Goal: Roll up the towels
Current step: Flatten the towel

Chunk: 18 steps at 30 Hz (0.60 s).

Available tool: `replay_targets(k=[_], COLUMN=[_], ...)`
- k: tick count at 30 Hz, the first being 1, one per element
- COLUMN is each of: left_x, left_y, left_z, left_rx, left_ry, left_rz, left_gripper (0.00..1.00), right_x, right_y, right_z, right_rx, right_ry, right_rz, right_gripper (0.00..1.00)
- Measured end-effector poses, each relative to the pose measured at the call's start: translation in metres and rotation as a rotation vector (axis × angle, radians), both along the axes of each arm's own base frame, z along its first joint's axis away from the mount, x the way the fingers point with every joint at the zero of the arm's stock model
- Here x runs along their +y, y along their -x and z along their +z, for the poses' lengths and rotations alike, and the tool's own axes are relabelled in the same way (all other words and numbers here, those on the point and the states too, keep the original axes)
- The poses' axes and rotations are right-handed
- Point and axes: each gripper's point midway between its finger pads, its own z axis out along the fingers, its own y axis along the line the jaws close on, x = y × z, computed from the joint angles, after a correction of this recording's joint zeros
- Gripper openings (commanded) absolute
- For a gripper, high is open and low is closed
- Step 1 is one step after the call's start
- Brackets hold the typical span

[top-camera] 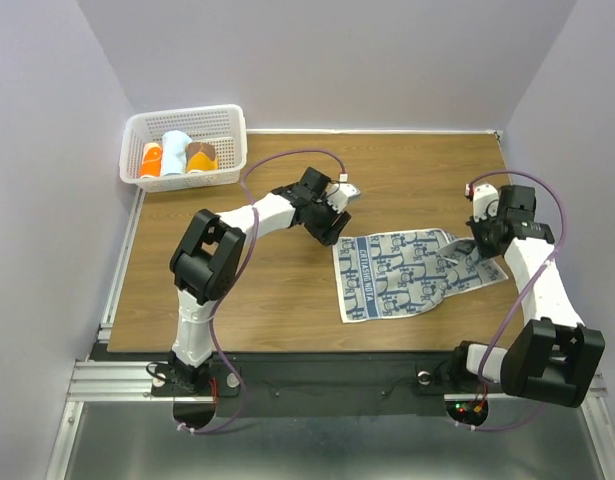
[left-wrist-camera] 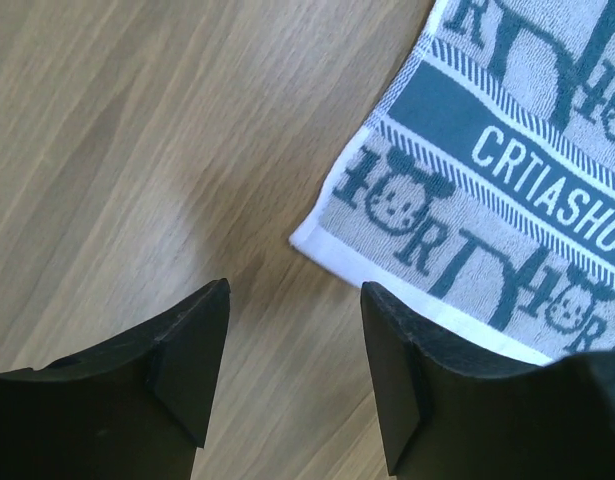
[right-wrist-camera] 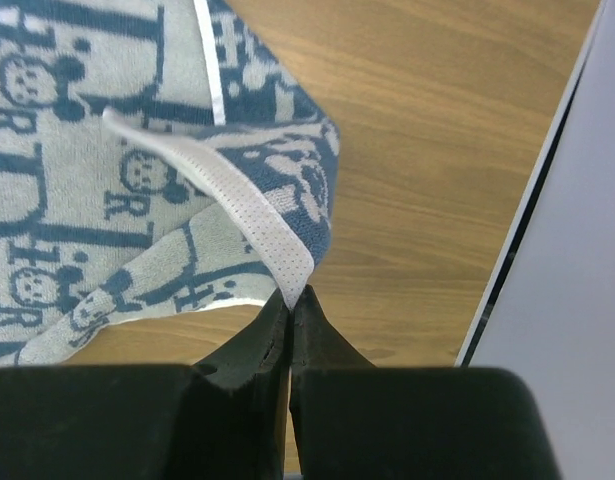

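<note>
The towel is bunched up beside the white hem corner and would drop crumpled if I opened my right gripper now. I will first lower the hem corner about 6 cm and move it about 2 cm to the left, then let go.
A towel (top-camera: 407, 272) with navy and pale grey printed motifs and a white hem lies on the wooden table, right of centre. Its right end is lifted and folded over. My right gripper (top-camera: 479, 246) is shut on the towel's white hem corner (right-wrist-camera: 292, 268) and holds it off the table. My left gripper (top-camera: 334, 222) is open and empty, just above the table beside the towel's far left corner (left-wrist-camera: 312, 238), not touching it. In the left wrist view the towel (left-wrist-camera: 507, 170) shows the word band and bear faces.
A white basket (top-camera: 230, 130) stands at the table's far left corner and holds three rolled towels, orange (top-camera: 150, 160), pale blue (top-camera: 175, 152) and brown-orange (top-camera: 200, 157). Purple-grey walls close in on the left, back and right (right-wrist-camera: 577, 260).
</note>
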Motion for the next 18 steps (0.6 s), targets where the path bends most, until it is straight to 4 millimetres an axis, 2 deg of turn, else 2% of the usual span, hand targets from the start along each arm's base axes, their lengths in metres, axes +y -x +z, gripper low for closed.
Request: replay_targets(k=[4,6,10,11,16,18], left_x=[-0.010,-0.015,-0.022,-0.021,-0.009,0.009], left_y=[0.004,0.003,-0.002,-0.002,-0.008,-0.008], left_z=[-0.015,-0.022,-0.023,-0.024,-0.023,-0.024], left_rx=[0.037,0.046,0.041,0.045,0.030,0.024], left_ry=[0.008,0.010,0.019,0.014,-0.029,-0.070], left_rz=[-0.003,-0.002,0.017,0.030,0.086,0.112], left_gripper=[0.58,0.49,0.12,0.00,0.00,0.00], right_x=[-0.004,-0.007,-0.009,-0.010,-0.005,0.000], right_y=[0.006,0.010,0.014,0.015,0.014,0.013], right_z=[-0.012,-0.019,-0.029,-0.031,-0.042,-0.049], right_rx=[0.040,0.066,0.104,0.110,0.142,0.162], right_ry=[0.008,0.011,0.013,0.011,-0.028,-0.057], right_rz=[-0.016,-0.030,-0.040,-0.042,-0.040,-0.035], right_gripper=[0.01,0.01,0.01,0.01,0.02,0.03])
